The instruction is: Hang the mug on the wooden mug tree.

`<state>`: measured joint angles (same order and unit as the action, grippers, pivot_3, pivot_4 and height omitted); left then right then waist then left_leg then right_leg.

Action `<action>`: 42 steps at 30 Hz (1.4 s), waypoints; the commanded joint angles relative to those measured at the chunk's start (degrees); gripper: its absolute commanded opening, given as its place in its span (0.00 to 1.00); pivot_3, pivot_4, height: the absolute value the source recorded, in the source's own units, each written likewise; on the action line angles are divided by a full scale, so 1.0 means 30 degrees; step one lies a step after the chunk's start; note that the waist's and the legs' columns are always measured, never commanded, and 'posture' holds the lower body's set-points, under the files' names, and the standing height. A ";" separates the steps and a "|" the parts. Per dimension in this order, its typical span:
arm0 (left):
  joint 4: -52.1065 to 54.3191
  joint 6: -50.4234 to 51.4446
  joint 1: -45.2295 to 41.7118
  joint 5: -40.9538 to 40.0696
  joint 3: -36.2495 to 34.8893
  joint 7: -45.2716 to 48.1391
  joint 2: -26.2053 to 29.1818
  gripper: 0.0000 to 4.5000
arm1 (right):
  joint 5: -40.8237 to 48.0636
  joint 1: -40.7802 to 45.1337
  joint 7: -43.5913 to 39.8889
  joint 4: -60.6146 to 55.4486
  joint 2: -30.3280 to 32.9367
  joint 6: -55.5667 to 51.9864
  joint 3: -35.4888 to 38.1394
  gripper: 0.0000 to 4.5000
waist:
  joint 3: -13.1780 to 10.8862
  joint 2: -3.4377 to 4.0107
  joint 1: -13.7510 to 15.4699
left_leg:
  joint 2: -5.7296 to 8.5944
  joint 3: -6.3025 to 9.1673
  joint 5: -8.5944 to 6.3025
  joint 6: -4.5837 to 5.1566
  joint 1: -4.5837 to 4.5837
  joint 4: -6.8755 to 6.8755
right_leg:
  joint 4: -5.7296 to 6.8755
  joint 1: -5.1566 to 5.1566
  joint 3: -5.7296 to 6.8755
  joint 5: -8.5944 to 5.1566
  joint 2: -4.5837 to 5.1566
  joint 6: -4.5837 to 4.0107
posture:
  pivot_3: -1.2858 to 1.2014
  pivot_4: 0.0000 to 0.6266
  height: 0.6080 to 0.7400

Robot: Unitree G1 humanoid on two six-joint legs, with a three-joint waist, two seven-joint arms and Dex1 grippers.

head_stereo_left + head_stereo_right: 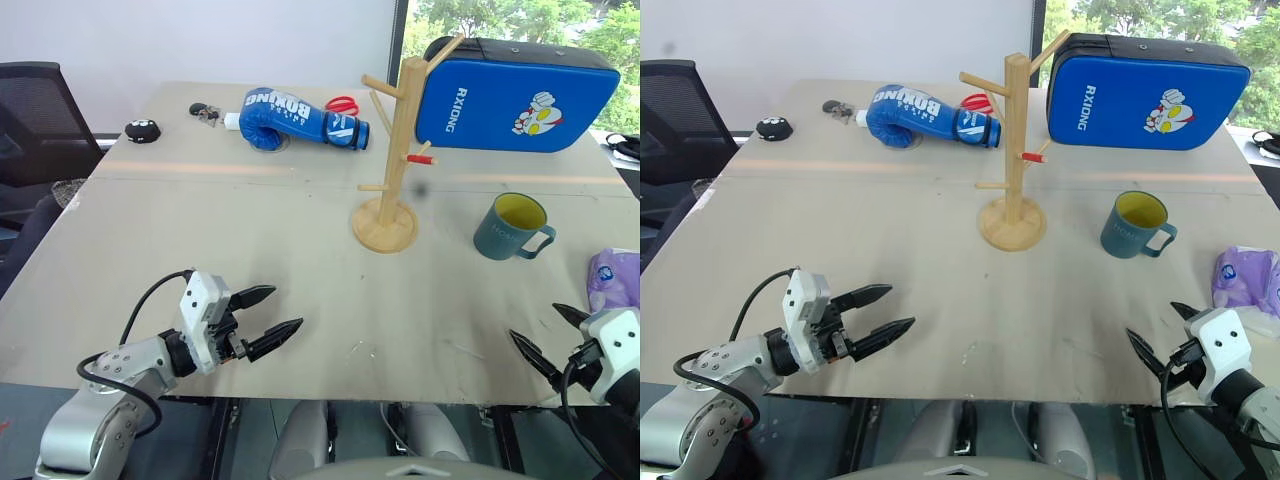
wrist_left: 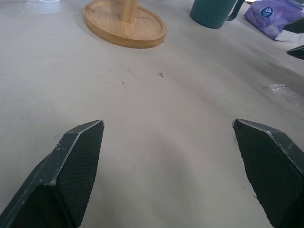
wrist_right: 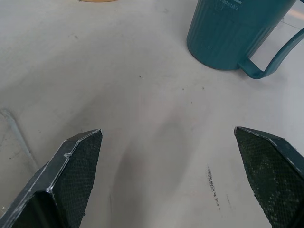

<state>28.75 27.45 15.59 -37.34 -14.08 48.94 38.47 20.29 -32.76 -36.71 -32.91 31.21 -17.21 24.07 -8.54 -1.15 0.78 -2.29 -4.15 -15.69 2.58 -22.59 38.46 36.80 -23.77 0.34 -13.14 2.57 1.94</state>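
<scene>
The mug's round body spreads wide, so the robot's right gripper will next take the mug's handle (image 1: 547,239) (image 3: 281,56), which is a slim, flat strap.
The teal mug (image 1: 510,227) with a yellow inside stands upright on the table at the right, its handle toward the right. The wooden mug tree (image 1: 393,150) rises to its left on a round base, with angled pegs and one red-tipped peg. My left gripper (image 1: 272,318) hovers open and empty over the table's near left part, pointing toward the tree. Near the front right edge my right gripper (image 1: 548,335) stands open and empty, well short of the mug (image 3: 235,31). The tree's disc base (image 2: 124,26) lies ahead of the left fingers (image 2: 71,166).
A blue boxing glove (image 1: 297,118), red scissors (image 1: 343,104), keys (image 1: 205,112) and a small black object (image 1: 142,130) lie along the table's far side. A blue punch pad (image 1: 515,95) stands at the back right. A purple packet (image 1: 615,278) lies at the right edge.
</scene>
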 commanded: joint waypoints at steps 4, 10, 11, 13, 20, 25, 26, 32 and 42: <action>0.1434 0.0200 -0.2357 -0.2058 0.0069 0.2017 0.1061 0.99 | -0.2205 0.3479 0.5258 -0.1019 -0.1621 -0.2944 -0.1230 1.00 | 0.0004 -0.0027 -0.0016 | -0.0014 0.0025 0.0004 -0.0009 -0.0016 0.0030 | 0.0008 -0.0007 0.0040 0.0006 0.0002 -0.0007 | 0.52 0.24 1.00; 0.2322 0.0257 -0.3516 -0.2805 0.0689 0.3554 0.1988 0.99 | -0.2814 0.7128 0.8415 0.0163 -0.3119 -0.5700 -0.1414 1.00 | 0.0026 0.0040 -0.0026 | 0.0033 -0.0020 0.0005 -0.0010 -0.0041 -0.0022 | 0.0000 -0.0037 0.0028 0.0047 -0.0040 -0.0080 | 0.52 0.24 1.00; 0.2396 0.0377 -0.3899 -0.2922 0.0793 0.3416 0.1952 0.99 | -0.2870 0.7870 0.8944 0.0695 -0.3397 -0.5990 -0.1329 1.00 | 0.0023 0.0038 -0.0025 | 0.0034 -0.0014 0.0005 -0.0011 -0.0044 -0.0022 | -0.0002 -0.0037 0.0028 0.0048 -0.0049 -0.0079 | 0.52 0.24 1.00; 0.2482 0.0537 -0.4362 -0.3109 0.0910 0.3191 0.1876 0.99 | -0.3103 0.8809 0.9539 0.1419 -0.3691 -0.6142 -0.1339 1.00 | 0.0020 0.0039 -0.0028 | 0.0037 -0.0014 0.0005 -0.0010 -0.0051 -0.0019 | -0.0007 -0.0035 0.0019 0.0048 -0.0067 -0.0076 | 0.52 0.24 1.00; 0.2885 0.0552 -0.4246 -0.3081 0.1000 0.2819 0.1717 1.00 | -0.3873 1.0273 1.0210 0.2937 -0.4030 -0.5685 -0.1812 0.63 | 0.0019 0.0041 -0.0052 | 0.0032 -0.0014 0.0004 -0.0005 -0.0041 -0.0019 | -0.0002 -0.0032 -0.0002 0.0048 -0.0096 -0.0071 | 0.52 0.24 1.00; 0.3368 0.0559 -0.3970 -0.3177 0.0959 0.2381 0.1620 1.00 | -0.3910 1.1243 1.0296 0.3730 -0.4067 -0.5619 -0.1846 0.63 | 0.0018 0.0043 -0.0092 | 0.0028 -0.0018 0.0005 -0.0006 -0.0024 -0.0017 | 0.0007 -0.0031 -0.0029 0.0052 -0.0114 -0.0069 | 0.52 0.24 1.00; 0.3433 0.0549 -0.3908 -0.3187 0.0952 0.2337 0.1624 1.00 | -0.3861 1.1396 1.0308 0.3790 -0.4102 -0.5679 -0.1824 0.63 | 0.0018 0.0043 -0.0109 | 0.0028 -0.0018 0.0005 -0.0005 -0.0024 -0.0017 | 0.0007 -0.0031 -0.0031 0.0051 -0.0115 -0.0068 | 0.52 0.24 1.00; 0.3658 0.0486 -0.3694 -0.3383 0.0753 0.2244 0.1663 1.00 | -0.3969 1.2368 1.0507 0.4491 -0.4187 -0.5746 -0.2017 0.63 | 0.0017 0.0044 -0.0114 | 0.0027 -0.0018 0.0005 -0.0006 -0.0026 -0.0019 | 0.0007 -0.0031 -0.0034 0.0053 -0.0117 -0.0068 | 0.52 0.24 1.00; 0.3784 0.0441 -0.3798 -0.4049 0.0490 0.2445 0.1855 1.00 | -0.4438 1.4098 1.0706 0.7171 -0.4148 -0.5120 -0.2550 0.26 | 0.0016 0.0045 -0.0304 | 0.0028 -0.0019 0.0006 -0.0007 -0.0027 -0.0018 | 0.0007 -0.0031 -0.0036 0.0054 -0.0119 -0.0068 | 0.52 0.24 1.00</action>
<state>37.76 29.51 4.60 -47.79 -10.98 55.83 43.48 7.19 8.70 -4.95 -10.67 18.61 -34.26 16.16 -8.49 -1.01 -0.13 -2.21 -4.21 -15.68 2.56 -22.67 38.40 36.82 -23.86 0.24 -12.98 2.21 1.74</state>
